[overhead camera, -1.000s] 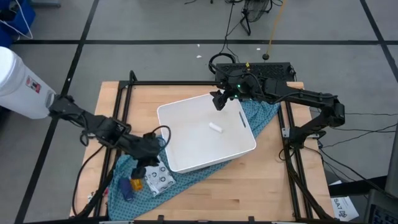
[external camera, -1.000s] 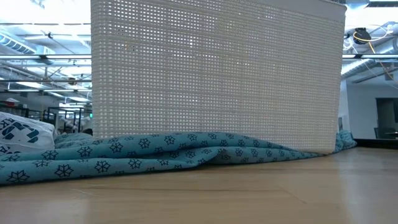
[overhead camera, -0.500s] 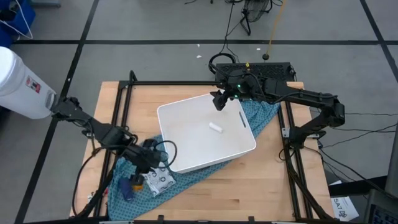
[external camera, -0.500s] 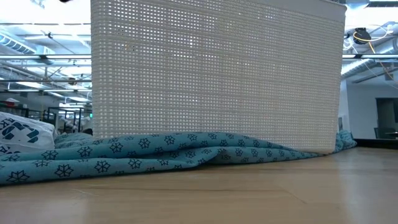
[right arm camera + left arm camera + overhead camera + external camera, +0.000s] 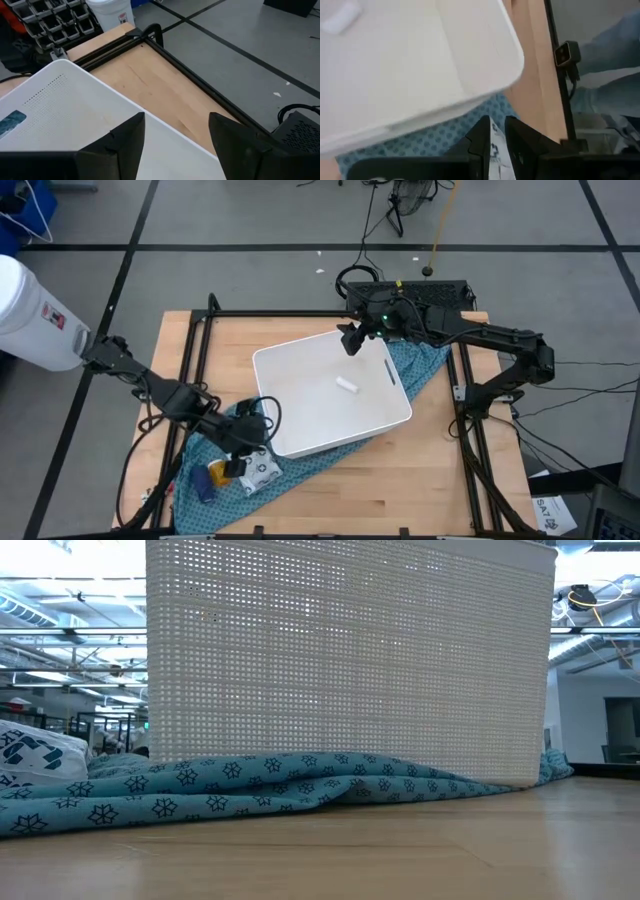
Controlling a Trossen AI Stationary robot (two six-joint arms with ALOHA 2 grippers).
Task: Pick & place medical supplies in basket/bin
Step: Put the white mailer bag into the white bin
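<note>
I will next grab the white packet with my left gripper by its crinkled edge (image 5: pixel 249 477), to put it in the tub (image 5: pixel 300 405) with the other supplies.
In the high view the white tub (image 5: pixel 300 405) rests on the teal cloth (image 5: pixel 225 490) with a tiny white tube (image 5: pixel 346 385) lying inside. Near its near-left corner, on the cloth, lie the white printed plastic bag (image 5: pixel 263 472), the orange bottle (image 5: pixel 217 470) and the dark blue object (image 5: pixel 203 489). My left gripper (image 5: pixel 247 458) hangs over the plastic bag's edge. In the left wrist view its fingers (image 5: pixel 497 122) are open by a narrow gap, with the plastic bag (image 5: pixel 495 150) showing between them. My right gripper (image 5: pixel 349 345) is open over the tub's far rim (image 5: pixel 100 95). My left gripper comes down at the plastic bag's edge (image 5: pixel 494 142) nearest the tub, slanting from above. I cannot tell whether its fingertips touch the plastic bag, which lies flat on the cloth.
A white cylindrical container with a red label (image 5: pixel 30 315) stands off the table's far-left corner. Black frame rails (image 5: pixel 210 315) run along the table's edges. Bare wood (image 5: pixel 430 470) lies to the right of the cloth. The low view shows the tub's perforated wall (image 5: pixel 350 660), the cloth (image 5: pixel 250 790) and, at the left edge, the plastic bag.
My left gripper has moved from beside the tub's near-left corner toward the table's near edge and a little right, ending over the plastic bag. The right arm, the tub and the supplies have stayed where they were.
</note>
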